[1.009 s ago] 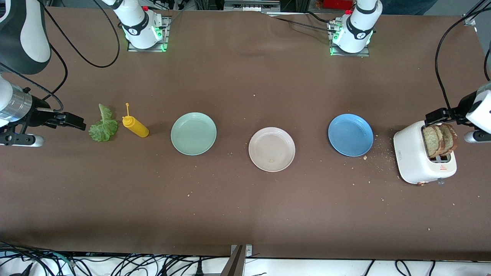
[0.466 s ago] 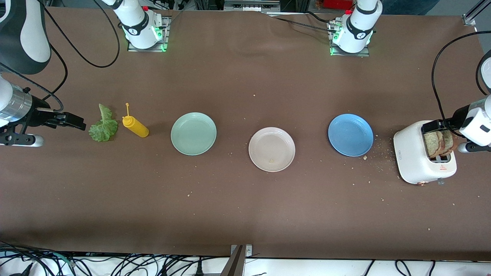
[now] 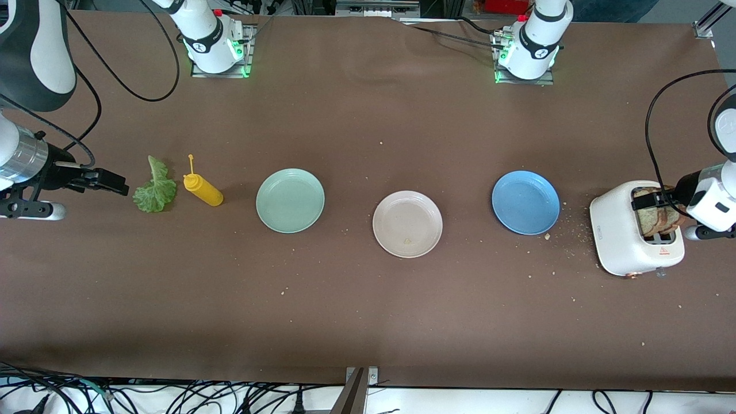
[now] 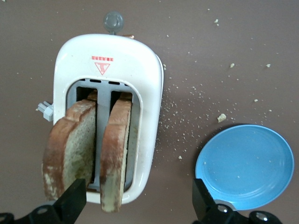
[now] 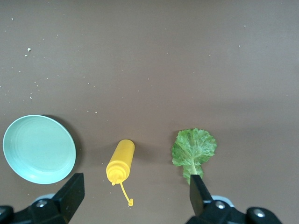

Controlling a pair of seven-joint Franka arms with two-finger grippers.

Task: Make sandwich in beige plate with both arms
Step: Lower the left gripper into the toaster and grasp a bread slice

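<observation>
The toaster's slots hold the lower part of the toast slice, so my left gripper should next grab it by its top crust (image 4: 110,182), which stands free, to make the sandwich.
The beige plate (image 3: 407,223) lies bare at the middle of the table. Two slices of brown toast (image 3: 661,215) stand upright in the slots of a white toaster (image 3: 624,238) at the left arm's end. My left gripper (image 3: 652,199) hangs open just over them. In the left wrist view one slice (image 4: 116,149) stands between the open fingers of the left gripper (image 4: 138,200), with the other slice (image 4: 70,144) beside it. The lettuce leaf (image 3: 154,187) lies flat at the right arm's end. My right gripper (image 3: 112,181) waits open beside it, empty. The right wrist view shows the lettuce leaf (image 5: 194,148) by one fingertip of the right gripper (image 5: 135,196).
A yellow squeeze bottle (image 3: 202,190) lies next to the lettuce. A mint-green plate (image 3: 290,200) and a blue plate (image 3: 525,202) flank the beige one. Crumbs are scattered between the blue plate and the toaster. The toaster's lever (image 4: 113,20) sticks out at one end.
My left gripper has come down over the toaster, closer to the toast tops. The right arm has not moved.
</observation>
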